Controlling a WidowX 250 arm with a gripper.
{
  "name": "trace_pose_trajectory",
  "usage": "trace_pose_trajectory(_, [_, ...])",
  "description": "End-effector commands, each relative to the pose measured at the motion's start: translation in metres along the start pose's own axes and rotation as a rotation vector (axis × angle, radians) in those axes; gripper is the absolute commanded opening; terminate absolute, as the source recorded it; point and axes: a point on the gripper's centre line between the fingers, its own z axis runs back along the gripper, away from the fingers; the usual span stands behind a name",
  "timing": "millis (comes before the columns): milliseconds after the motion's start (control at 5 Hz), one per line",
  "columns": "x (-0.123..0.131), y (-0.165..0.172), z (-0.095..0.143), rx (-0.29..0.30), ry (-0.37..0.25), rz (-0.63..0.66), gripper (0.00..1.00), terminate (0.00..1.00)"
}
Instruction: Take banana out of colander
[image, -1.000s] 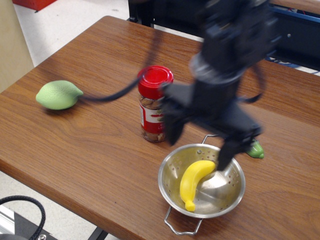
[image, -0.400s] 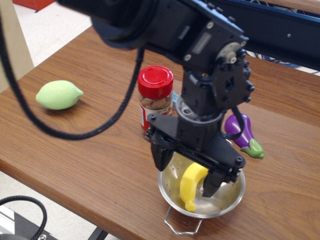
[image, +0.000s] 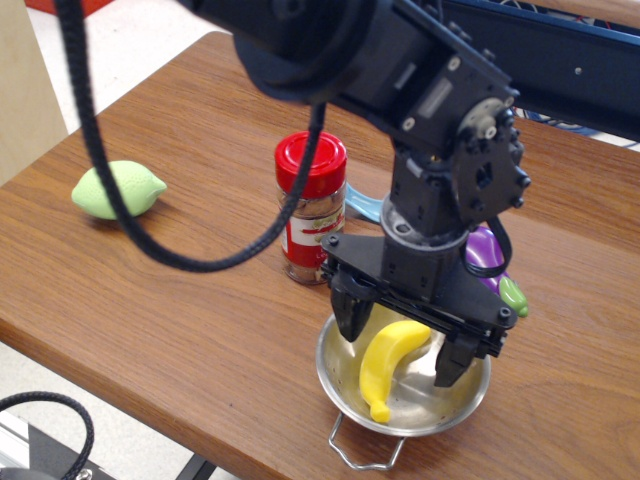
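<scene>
My gripper grabs the yellow banana around its middle (image: 404, 337) next. Then my gripper takes the banana out of the colander.
The yellow banana (image: 388, 362) lies inside the shiny steel colander (image: 342, 388) at the near right of the table. Its upper end points up and to the right, its lower end rests near the front rim. My gripper (image: 399, 347) hangs right over the colander, open. One finger (image: 348, 315) is left of the banana, the other finger (image: 452, 361) is to its right. The banana's upper part sits between them. I cannot tell whether a finger touches it.
A red-capped spice jar (image: 311, 207) stands just behind the colander. A pale green lemon (image: 117, 189) lies at far left. A purple eggplant (image: 490, 262) with a green stem lies behind the gripper, partly hidden. The table's front edge runs close below the colander.
The arm has moved right and settled lower over the colander. The fingers now straddle the banana's upper part. The banana and colander have stayed in place.
</scene>
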Motion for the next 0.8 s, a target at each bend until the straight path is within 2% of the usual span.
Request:
trace_pose_trajectory(0, [0.0001,0.0046,-0.0079,-0.001,-0.028,0.007,1.0,0.0])
trace_pose_trajectory(200, [0.0,0.0042,-0.0128,0.003,-0.04,0.029,1.0,0.0])
trace_pose_trajectory(400, [-0.0044,0.0094,-0.0149,0.004,-0.021,0.043,1.0,0.0])
trace_pose_trajectory(600, [-0.0063,0.0099,-0.0167,0.012,-0.022,0.035,0.0,0.0])
